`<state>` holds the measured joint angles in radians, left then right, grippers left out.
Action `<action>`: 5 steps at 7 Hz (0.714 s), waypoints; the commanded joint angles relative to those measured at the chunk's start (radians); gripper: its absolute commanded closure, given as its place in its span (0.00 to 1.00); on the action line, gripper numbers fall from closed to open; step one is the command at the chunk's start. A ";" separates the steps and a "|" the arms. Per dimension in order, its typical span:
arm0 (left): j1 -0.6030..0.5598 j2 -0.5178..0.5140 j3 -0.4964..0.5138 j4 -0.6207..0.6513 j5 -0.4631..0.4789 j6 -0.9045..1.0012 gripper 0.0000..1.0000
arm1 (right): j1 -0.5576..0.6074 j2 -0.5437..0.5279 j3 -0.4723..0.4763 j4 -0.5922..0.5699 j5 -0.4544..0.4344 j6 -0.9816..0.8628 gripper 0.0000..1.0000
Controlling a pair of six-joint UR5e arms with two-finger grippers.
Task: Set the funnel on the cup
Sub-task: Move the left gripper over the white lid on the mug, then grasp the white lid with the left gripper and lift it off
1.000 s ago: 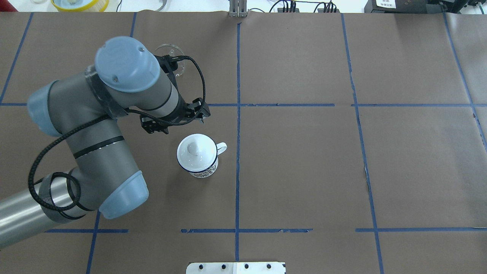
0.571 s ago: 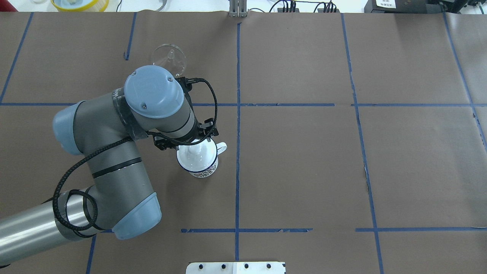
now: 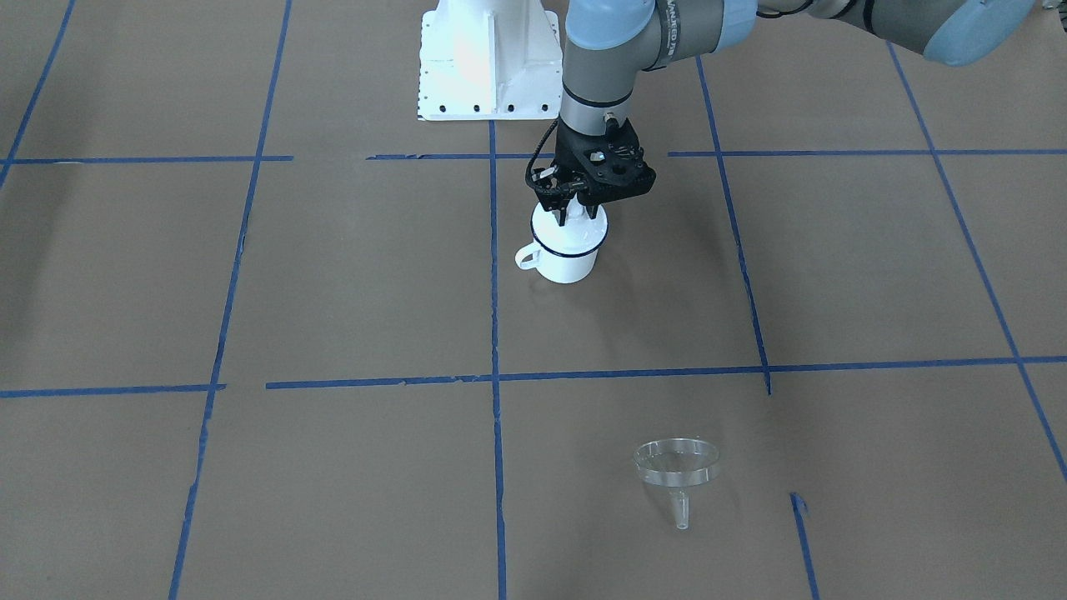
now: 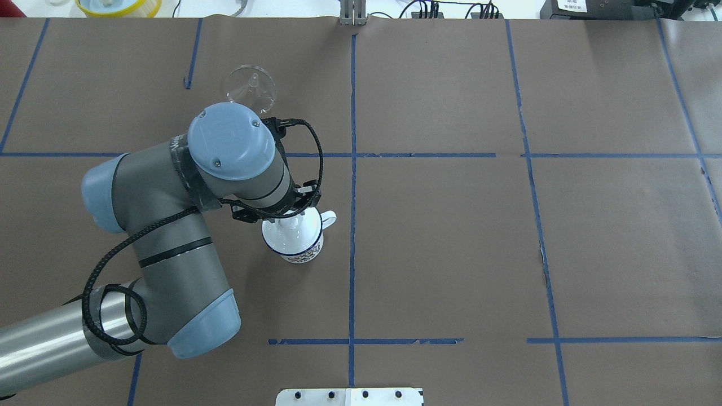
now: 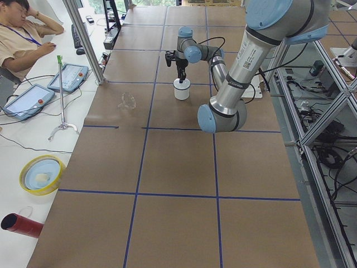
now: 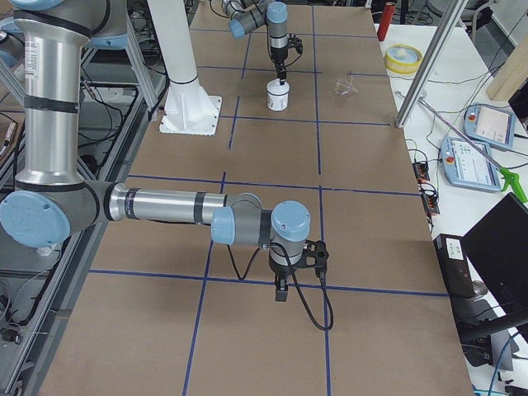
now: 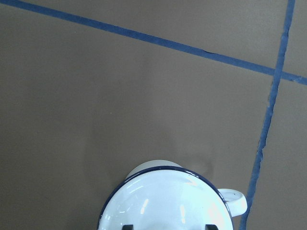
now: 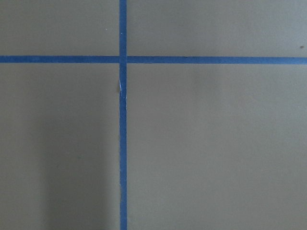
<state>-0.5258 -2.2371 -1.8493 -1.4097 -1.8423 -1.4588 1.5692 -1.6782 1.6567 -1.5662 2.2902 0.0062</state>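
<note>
My left gripper needs to grab the lid by its narrow knob (image 3: pixel 575 208) next, because the white lid is as wide as the mug.
The cup (image 4: pixel 299 245) is a white mug with a blue rim line, standing left of the table's middle. A round white knobbed lid (image 7: pixel 165 201) covers it. It also shows in the front view (image 3: pixel 567 258). My left gripper (image 3: pixel 573 218) is right above the lid, closing, its fingertips (image 7: pixel 127 227) on either side of the knob. The clear funnel (image 4: pixel 251 87) lies on its side, farther out on the table, apart from the gripper; it also shows in the front view (image 3: pixel 677 463). My right gripper (image 6: pixel 280 289) hangs over bare table far from both; I cannot tell its state.
The table is brown paper with a blue tape grid (image 4: pixel 352 155). The left arm's elbow and forearm (image 4: pixel 169 237) reach over the table's left part. The robot's white base (image 3: pixel 488 58) stands behind the mug. A yellow bowl (image 4: pixel 118 5) sits past the far edge.
My left arm has moved a little down toward the mug. The gripper now sits over the lid, slightly lower than a half second ago. Mug and funnel have not moved.
</note>
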 commanded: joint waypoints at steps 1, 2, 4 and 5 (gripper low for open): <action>0.003 -0.001 -0.001 0.000 0.000 0.000 0.48 | 0.000 0.000 0.000 0.000 0.000 0.000 0.00; 0.003 -0.001 -0.004 0.000 -0.001 0.000 0.48 | 0.000 0.000 0.000 0.000 0.000 0.000 0.00; 0.003 0.001 -0.010 0.003 -0.001 0.000 0.90 | 0.000 0.000 0.000 0.000 0.000 0.000 0.00; 0.003 0.002 -0.014 0.005 -0.001 0.002 1.00 | 0.000 0.000 0.000 0.000 0.000 0.000 0.00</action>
<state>-0.5231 -2.2366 -1.8586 -1.4072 -1.8438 -1.4585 1.5693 -1.6782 1.6567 -1.5662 2.2902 0.0061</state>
